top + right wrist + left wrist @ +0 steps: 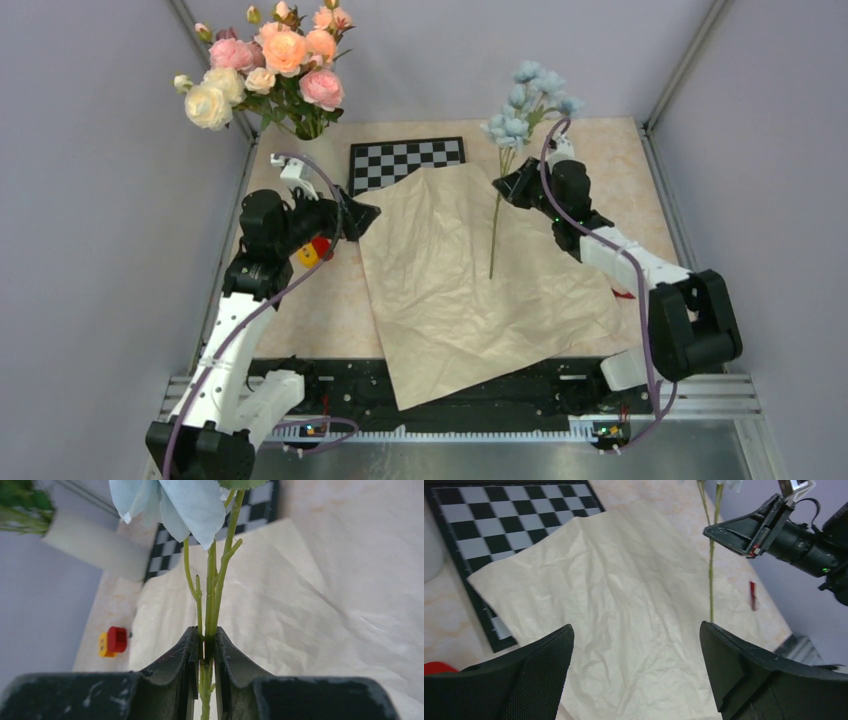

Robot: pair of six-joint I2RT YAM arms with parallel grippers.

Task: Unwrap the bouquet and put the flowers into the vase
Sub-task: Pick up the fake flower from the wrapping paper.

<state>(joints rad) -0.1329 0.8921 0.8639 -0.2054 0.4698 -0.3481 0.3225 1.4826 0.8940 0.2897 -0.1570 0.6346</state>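
The flowers need to go into the vase (323, 152), so next I should use my left gripper to grab the stems of the pale blue flowers (530, 100), close to the blooms.
The bouquet is undone: its peach crinkled paper (470, 290) lies spread flat across the table's middle. The pale blue flowers (530, 100) stand upright above the paper's far right corner, their green stems (212, 580) pinched between the fingers of my right gripper (206, 632), which is shut on them. The stem ends hang down over the paper (493, 250). My left gripper (636, 630) hovers open and empty over the paper's left part (624, 605). The white vase (95, 545) stands at the far left corner, next to the chessboard.
Large cream, pink and peach roses (275, 65) fill the far left corner. A chessboard (405, 160) lies at the back, partly under the paper. A red and yellow block (315, 250) sits beneath the left arm. A dark red ribbon (752, 595) lies by the right arm.
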